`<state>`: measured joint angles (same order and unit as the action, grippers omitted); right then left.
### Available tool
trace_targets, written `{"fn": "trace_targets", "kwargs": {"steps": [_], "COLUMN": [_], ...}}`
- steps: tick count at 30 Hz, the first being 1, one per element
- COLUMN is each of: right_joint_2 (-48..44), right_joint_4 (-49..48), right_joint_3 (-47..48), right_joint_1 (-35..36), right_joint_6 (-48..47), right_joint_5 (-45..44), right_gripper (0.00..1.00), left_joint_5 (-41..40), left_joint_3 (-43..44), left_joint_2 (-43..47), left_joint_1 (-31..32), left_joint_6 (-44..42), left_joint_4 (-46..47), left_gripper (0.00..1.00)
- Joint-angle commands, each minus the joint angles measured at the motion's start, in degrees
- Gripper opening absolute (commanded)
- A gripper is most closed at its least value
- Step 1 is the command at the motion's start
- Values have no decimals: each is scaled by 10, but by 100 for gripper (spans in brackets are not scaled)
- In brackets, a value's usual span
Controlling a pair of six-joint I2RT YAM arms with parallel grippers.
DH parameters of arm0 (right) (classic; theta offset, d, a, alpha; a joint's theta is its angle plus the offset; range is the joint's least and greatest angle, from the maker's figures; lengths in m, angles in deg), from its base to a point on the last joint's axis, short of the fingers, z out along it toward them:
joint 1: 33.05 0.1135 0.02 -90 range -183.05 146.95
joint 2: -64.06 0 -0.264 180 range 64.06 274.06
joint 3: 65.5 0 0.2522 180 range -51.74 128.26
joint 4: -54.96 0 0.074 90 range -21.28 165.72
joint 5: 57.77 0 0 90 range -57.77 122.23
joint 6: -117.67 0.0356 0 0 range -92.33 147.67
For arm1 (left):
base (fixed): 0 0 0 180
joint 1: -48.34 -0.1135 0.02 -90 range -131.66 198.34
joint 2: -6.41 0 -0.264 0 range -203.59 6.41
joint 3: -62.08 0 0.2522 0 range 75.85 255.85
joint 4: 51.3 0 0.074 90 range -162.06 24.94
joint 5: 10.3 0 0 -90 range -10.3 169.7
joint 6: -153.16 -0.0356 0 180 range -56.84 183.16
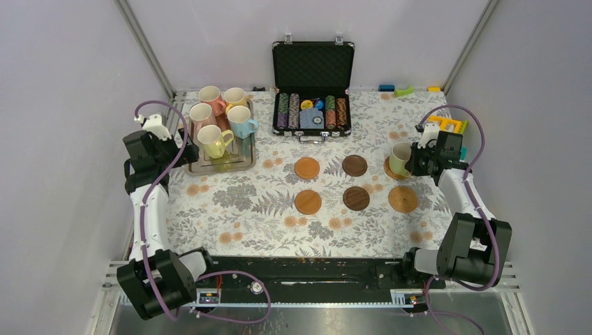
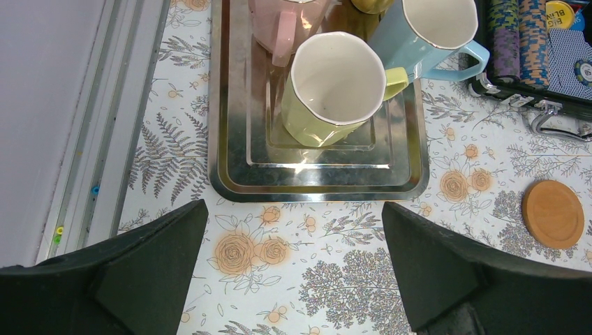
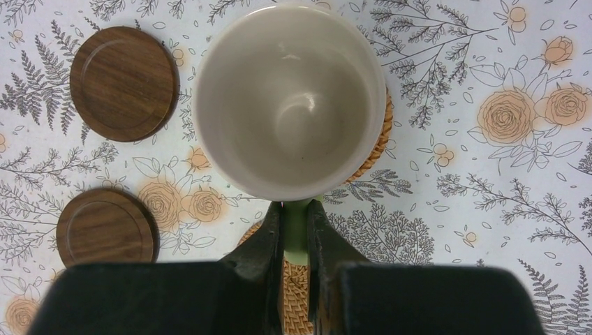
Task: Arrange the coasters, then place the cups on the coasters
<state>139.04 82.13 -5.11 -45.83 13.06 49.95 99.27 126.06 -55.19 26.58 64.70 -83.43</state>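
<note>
The pale green cup's base [image 1: 396, 171] sits inside the woven coaster's border [image 1: 388, 169], low against its weave. The cup would stay there, so it is time for my right gripper to open now.
My right gripper [image 3: 294, 206] [image 1: 413, 159] is shut on the green handle of a pale green cup [image 3: 290, 105] [image 1: 400, 158]. That cup sits over a woven coaster [image 3: 382, 136]; I cannot tell if it rests on it. A second woven coaster [image 1: 403, 199], two dark brown coasters [image 1: 354, 165] [image 1: 356, 198] and two tan ones [image 1: 306, 167] [image 1: 308, 202] lie flat in rows. Several cups stand on the silver tray [image 1: 241, 164], the yellow cup [image 2: 335, 87] nearest its front. My left gripper [image 2: 293, 204] [image 1: 187, 153] hangs open and empty just short of the tray's edge [image 2: 317, 195].
An open black poker chip case [image 1: 312, 70] stands at the back centre, right of the tray. Small coloured blocks [image 1: 403, 90] lie along the back right edge, and a yellow object [image 1: 449, 125] sits behind my right wrist. Metal frame posts flank the table.
</note>
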Motion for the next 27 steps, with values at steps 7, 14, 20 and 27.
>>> {"fn": "trace_targets", "kwargs": {"steps": [7,14,20,27], "right_joint_2": [2,-13,-52,-168], "right_joint_4": [-49,-20,11,70], "right_joint_3": [17,16,28,73], "right_joint_1": [-4,-5,-5,-4], "right_joint_6": [-13,-39,-41,-18], "right_joint_5": [13,9,8,4], "right_gripper": [0,69,86,100], "left_joint_5": [13,14,24,-29], "left_joint_3": [1,3,12,75], "left_joint_2": [7,6,3,-39], "left_joint_1": [-2,-3,-3,53], "left_joint_6": [0,0,-2,-12], "left_joint_4": [26,24,19,-9], "left_gripper": [99,99,99,99]}}
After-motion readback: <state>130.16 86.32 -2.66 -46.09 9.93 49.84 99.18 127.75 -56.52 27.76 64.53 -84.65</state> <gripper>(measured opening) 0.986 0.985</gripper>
